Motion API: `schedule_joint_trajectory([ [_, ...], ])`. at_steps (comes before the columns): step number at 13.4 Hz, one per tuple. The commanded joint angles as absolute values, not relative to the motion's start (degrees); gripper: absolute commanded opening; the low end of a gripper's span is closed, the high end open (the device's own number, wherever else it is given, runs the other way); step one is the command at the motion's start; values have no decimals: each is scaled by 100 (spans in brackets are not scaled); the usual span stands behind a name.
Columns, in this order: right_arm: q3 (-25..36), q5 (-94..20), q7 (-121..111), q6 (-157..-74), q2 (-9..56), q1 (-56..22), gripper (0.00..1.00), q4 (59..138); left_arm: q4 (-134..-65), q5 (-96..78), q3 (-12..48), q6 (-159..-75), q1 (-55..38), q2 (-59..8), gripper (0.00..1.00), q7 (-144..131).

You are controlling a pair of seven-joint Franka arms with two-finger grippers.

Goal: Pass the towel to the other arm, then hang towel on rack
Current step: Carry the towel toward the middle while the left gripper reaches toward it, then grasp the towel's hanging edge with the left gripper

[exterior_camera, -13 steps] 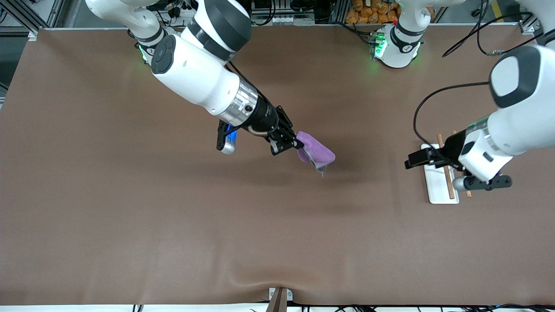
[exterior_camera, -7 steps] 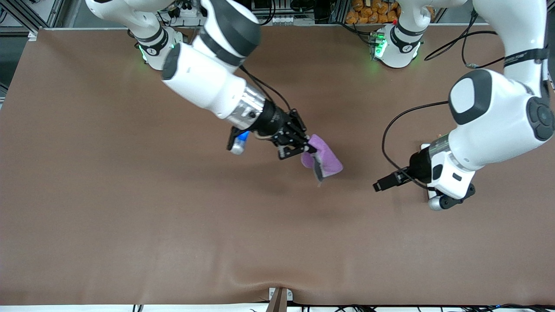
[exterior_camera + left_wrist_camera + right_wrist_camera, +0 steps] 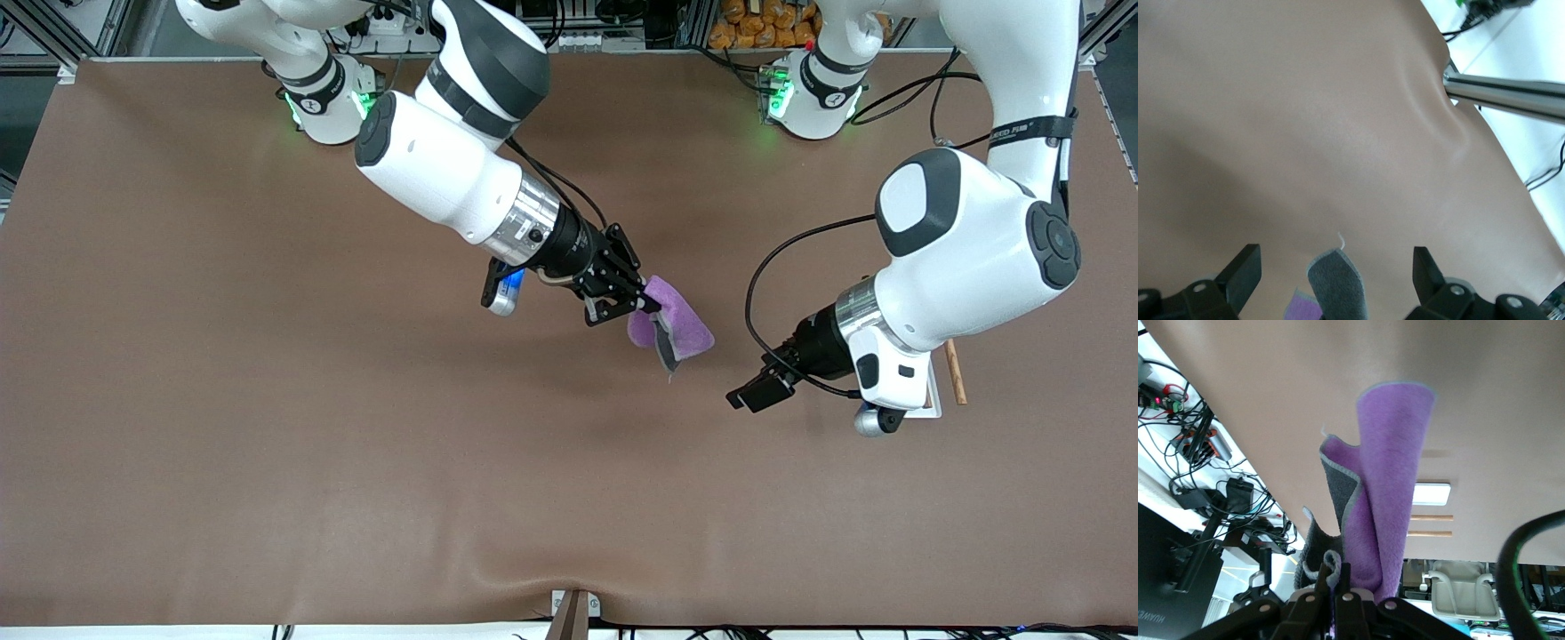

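My left gripper grabs the towel by the purple part beside its grey corner (image 3: 667, 348) next, to take it over for hanging on the rack (image 3: 953, 373).
My right gripper (image 3: 636, 307) is shut on one end of the purple towel (image 3: 680, 322) and holds it up over the middle of the table. The towel hangs folded, its dark grey reverse showing at the lower edge. In the right wrist view the towel (image 3: 1395, 480) runs out from the closed gripper (image 3: 1341, 581). My left gripper (image 3: 747, 396) is open, in the air just short of the towel's free corner, on the rack's side of it. In the left wrist view the grey corner (image 3: 1338, 288) shows between the spread fingers of the gripper (image 3: 1335, 267).
The rack stands toward the left arm's end of the table, mostly hidden under the left arm; one wooden rod (image 3: 954, 372) and a bit of white base (image 3: 931, 402) show. It also shows in the right wrist view (image 3: 1431, 495). Brown cloth (image 3: 356, 444) covers the table.
The left arm has swung away from over the rack toward the towel. The right arm has carried the towel a little toward the left arm's end.
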State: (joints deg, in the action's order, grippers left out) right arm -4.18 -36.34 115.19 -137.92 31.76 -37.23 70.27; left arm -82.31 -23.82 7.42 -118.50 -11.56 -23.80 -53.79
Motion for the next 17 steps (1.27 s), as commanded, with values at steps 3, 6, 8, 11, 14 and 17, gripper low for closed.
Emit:
schedule_joint_trajectory([
  [3, -422, -3639, 11540, -13615, 3164, -3674, 0, 6934, -8209, -2399, 738, -11199, -1283, -2215, 100, -6134],
  [6, -422, -3543, 11496, -13351, 3146, -3656, 0, 6926, -8209, -2347, 729, -11057, -1537, -2145, 100, -6888],
  [8, -422, -3525, 11496, -13289, 3138, -3648, 0, 6926, -8200, -2198, 738, -10978, -1608, -2127, 100, -7162],
  [11, -422, -3524, 11496, -13236, 3138, -3647, 0, 6926, -8209, -2188, 729, -10978, -1723, -2153, 100, -7383],
  [14, -422, -3524, 11496, -13236, 3138, -3639, 0, 6926, -8218, -2188, 729, -10969, -1714, -2153, 50, -7418],
  [17, -404, -3524, 11479, -12982, 3129, -3586, 0, 6908, -8218, -2188, 729, -10881, -1705, -2162, 25, -7418],
])
